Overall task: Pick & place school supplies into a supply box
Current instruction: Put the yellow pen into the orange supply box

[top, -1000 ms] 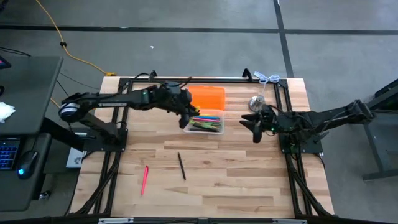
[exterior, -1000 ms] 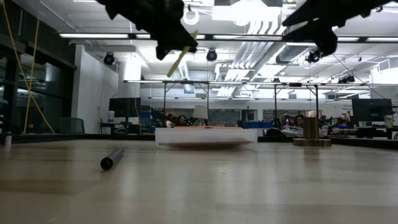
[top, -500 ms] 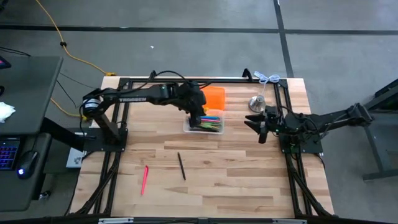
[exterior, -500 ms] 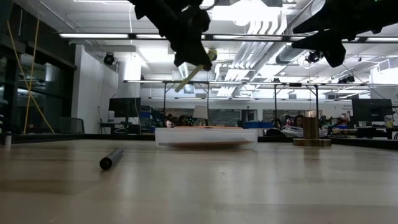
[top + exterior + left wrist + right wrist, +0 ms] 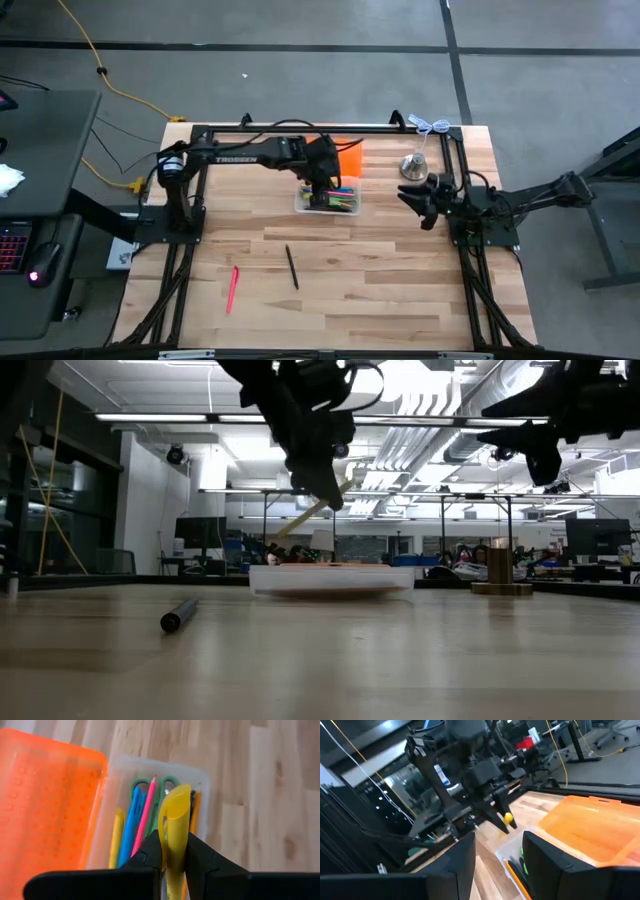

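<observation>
The yellow marker hangs high above the pens in the supply box in the left wrist view. It comes down next, before my left gripper releases it, or it would fall.
My left gripper (image 5: 322, 190) hangs over the clear supply box (image 5: 328, 199), shut on a yellow marker (image 5: 175, 825). In the box lie blue pens (image 5: 131, 827), a pink pencil (image 5: 146, 815), green-handled scissors (image 5: 161, 785) and other supplies. A black pen (image 5: 292, 267) and a pink pen (image 5: 232, 288) lie flat on the table nearer the front. My right gripper (image 5: 425, 207) waits open near the table's right edge, holding nothing; its wrist view shows its fingers (image 5: 447, 865) spread wide. My left gripper pinches the yellow marker's barrel (image 5: 174, 851) between its two fingers, which slant downward from the table's left. The marker sits tilted in the hold, one end (image 5: 290, 528) lower than the fingers, and is lifted clear above the box.
A bright orange rectangular piece (image 5: 346, 156) lies against the box's far side. A silver bell (image 5: 413, 165) stands at the far right, close to my right gripper. Black frame rails (image 5: 300, 128) run along the table's edges. Bare wood stretches across the near half.
My left gripper has gone toward the table's right and downward with the yellow marker, tipping more steeply down, and now hangs over the box. My right gripper has drawn back toward the table's right edge and sunk a little.
</observation>
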